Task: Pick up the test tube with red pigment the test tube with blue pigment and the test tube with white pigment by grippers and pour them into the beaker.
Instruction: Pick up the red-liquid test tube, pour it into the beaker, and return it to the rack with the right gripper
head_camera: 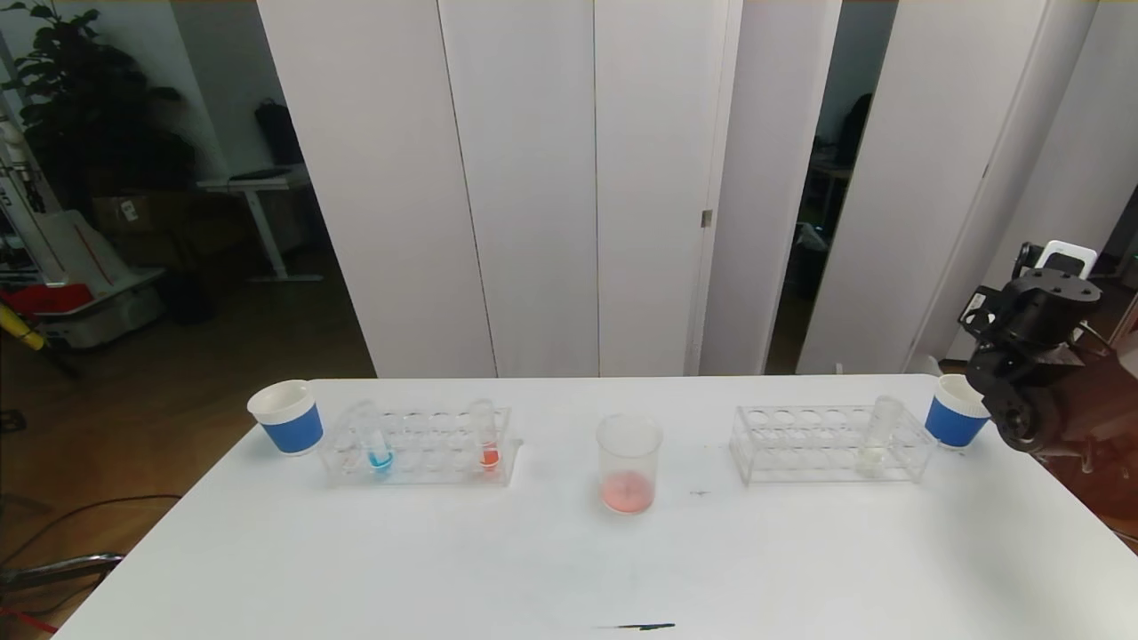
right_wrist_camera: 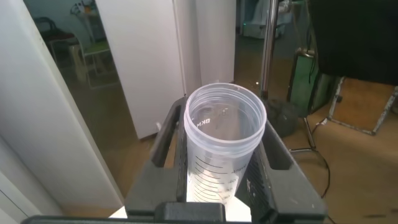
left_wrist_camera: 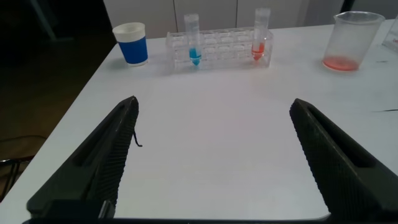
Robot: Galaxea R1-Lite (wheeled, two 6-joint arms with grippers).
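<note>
The graduated tube hangs high above the blue-and-white cup's rim and would fall if I opened now, so my right gripper should lower it about 10 cm first, then let go.
The beaker [head_camera: 629, 462] stands mid-table with red liquid at its bottom; it also shows in the left wrist view [left_wrist_camera: 354, 40]. The test tube with blue pigment [head_camera: 378, 444] [left_wrist_camera: 193, 46] and a tube with red pigment [head_camera: 487, 440] [left_wrist_camera: 260, 40] stand in the left rack [head_camera: 427, 471]. The test tube with white pigment [head_camera: 876, 440] stands in the right rack [head_camera: 800, 467]. My right gripper [right_wrist_camera: 224, 124] is raised at the table's far right [head_camera: 1022, 400], shut on a clear graduated tube [right_wrist_camera: 224, 143] with no pigment visible inside. My left gripper [left_wrist_camera: 211, 109] is open and empty over the table, in front of the left rack.
A blue-and-white paper cup [head_camera: 286, 418] [left_wrist_camera: 132, 43] stands left of the left rack. Another cup [head_camera: 956, 422] stands right of the right rack, close to my right arm. A small dark mark [head_camera: 645, 627] lies near the table's front edge.
</note>
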